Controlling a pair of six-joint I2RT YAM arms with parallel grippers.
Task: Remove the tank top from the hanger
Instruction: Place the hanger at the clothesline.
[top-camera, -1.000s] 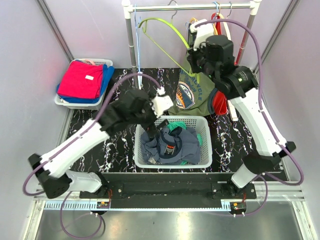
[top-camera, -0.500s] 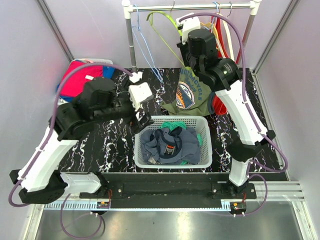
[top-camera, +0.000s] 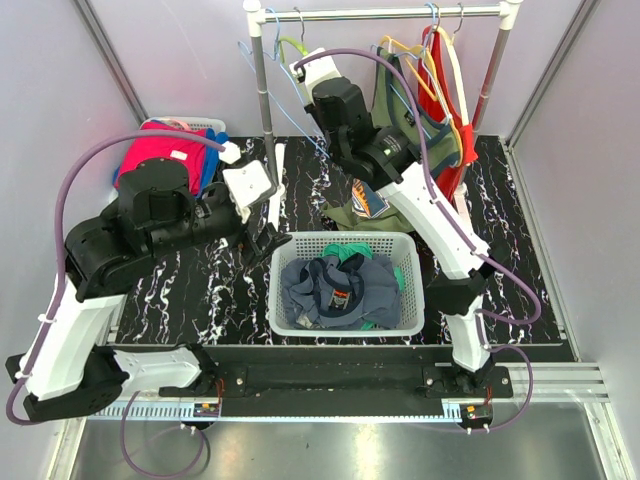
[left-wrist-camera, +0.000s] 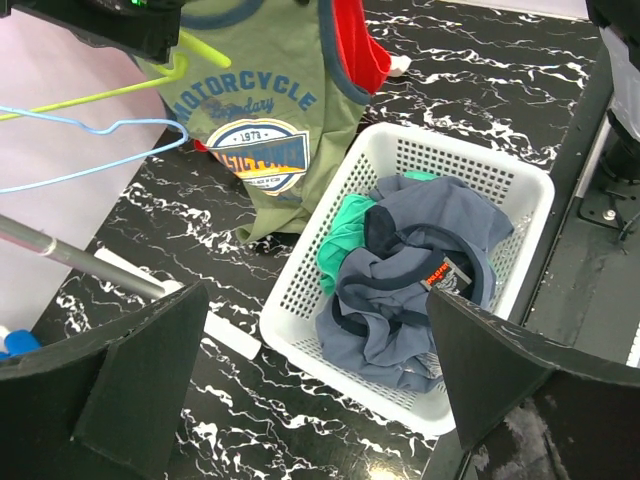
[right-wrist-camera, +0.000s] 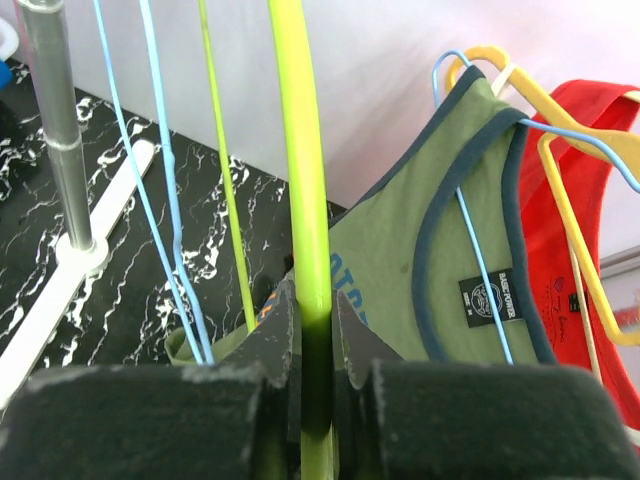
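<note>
The hook of the lime-green hanger is over the hanging bar and the hanger would stay hanging, so it is now time for my right gripper to open.
The olive green tank top with a motorcycle print hangs from the rail on a thin blue hanger, and its hem trails onto the table behind the basket. My right gripper is shut on the bar of a lime-green hanger, held up near the rail's left end. I cannot tell whether that hanger still touches the cloth. To the left of the basket, above the table, my left gripper stands wide open and holds nothing.
A white basket of grey-blue and green clothes sits mid-table. A second basket with red and blue clothes stands at the far left. The rack's upright pole, empty blue hangers, a yellow hanger and a red garment crowd the rail.
My right arm has swung left along the rail with the lime-green hanger in its grip. My left arm has lifted out of the basket and drawn back to the left, still open.
</note>
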